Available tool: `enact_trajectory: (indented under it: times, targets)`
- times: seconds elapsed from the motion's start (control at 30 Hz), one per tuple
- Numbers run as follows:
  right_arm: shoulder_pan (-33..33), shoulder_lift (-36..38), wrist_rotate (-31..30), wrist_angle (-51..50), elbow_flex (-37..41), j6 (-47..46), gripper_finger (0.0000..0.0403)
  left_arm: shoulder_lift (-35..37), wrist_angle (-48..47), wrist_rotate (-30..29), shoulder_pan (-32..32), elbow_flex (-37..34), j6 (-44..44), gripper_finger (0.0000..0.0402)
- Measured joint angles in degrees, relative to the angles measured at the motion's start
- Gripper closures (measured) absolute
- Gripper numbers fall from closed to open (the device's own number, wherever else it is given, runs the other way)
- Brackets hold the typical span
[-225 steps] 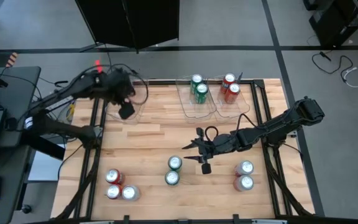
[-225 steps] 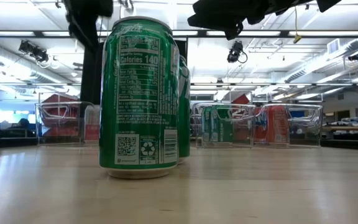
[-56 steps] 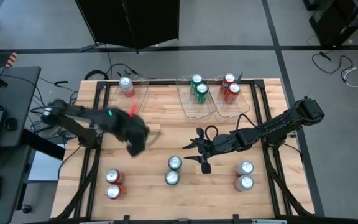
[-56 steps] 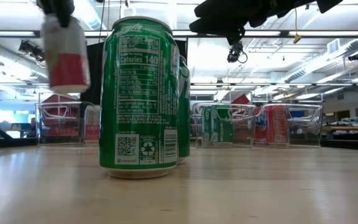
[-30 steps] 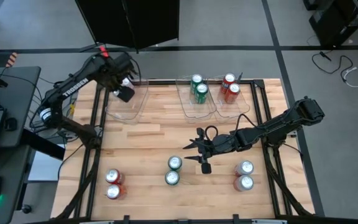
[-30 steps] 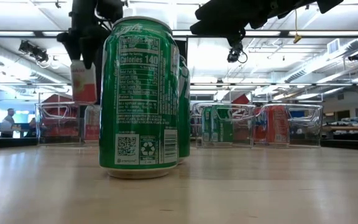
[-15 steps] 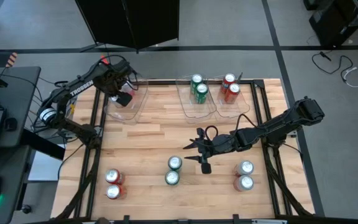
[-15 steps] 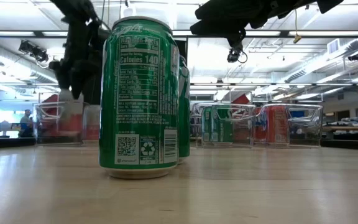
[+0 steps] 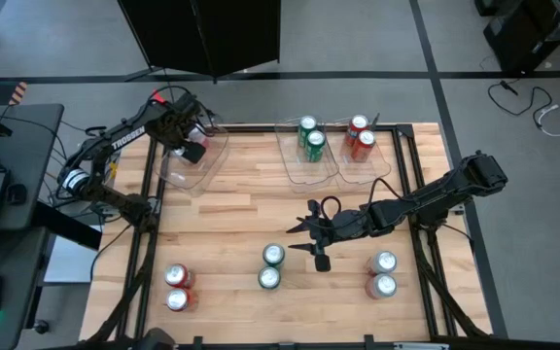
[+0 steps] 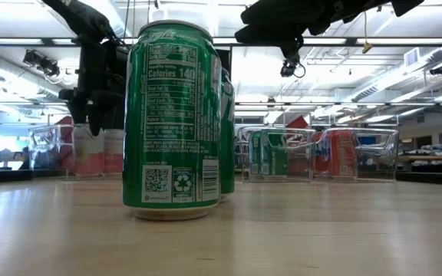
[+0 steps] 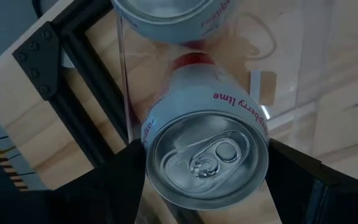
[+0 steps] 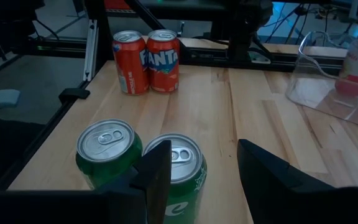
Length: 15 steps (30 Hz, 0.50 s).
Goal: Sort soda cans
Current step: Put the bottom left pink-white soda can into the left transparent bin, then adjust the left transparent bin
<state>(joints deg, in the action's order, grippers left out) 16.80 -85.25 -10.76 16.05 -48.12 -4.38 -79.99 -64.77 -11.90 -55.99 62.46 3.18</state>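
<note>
I can open my left gripper now: the can's red lower band reaches inside the clear bin, so it would stand beside the standing can.
My left gripper [image 9: 191,148] hangs over the clear far-left bin [image 9: 178,173], shut on a silver-white soda can with a red band [image 11: 207,155]. In the low view that can [image 10: 89,152] reaches down inside the bin. A second silver-white can [image 11: 173,12] stands in the bin beside it. My right gripper [image 9: 311,235] hovers open and empty above mid-table, just behind two green cans [image 12: 107,149] [image 12: 180,167] that stand upright on the wood. My left gripper pinches the can between its two fingers [image 11: 126,186], one on each side of the upper wall just below the rim [image 11: 149,163]. The fingers come from above, pointing down. The can hangs roughly upright; whether its base touches the bin floor, I cannot tell.
A middle bin [image 9: 309,163] at the far edge holds two green cans, and the bin to its right [image 9: 369,160] holds two red ones. Two red cans [image 9: 176,288] stand near left, two more cans [image 9: 384,274] near right. Black frame rails [image 9: 149,224] edge the table.
My left gripper has come down with the silver-white can, from above the far-left bin's rim into the bin, drifting slightly toward the table's left edge. The can stays upright in the hold. My right gripper has kept still.
</note>
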Motion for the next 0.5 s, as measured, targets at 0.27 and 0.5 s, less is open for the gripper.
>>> enact_trajectory:
  times: [0.27, 0.5]
  targets:
    - [0.00, 0.00, 0.00, 0.02, 0.00, 0.00, 0.0233, -0.08, 1.13, -0.50, 0.00, -0.02, -3.02, 0.0082]
    - [0.00, 0.00, 0.00, 0.02, 0.00, 0.00, 0.0233, -0.09, 0.70, -3.67, 0.02, -0.02, -3.08, 0.0016]
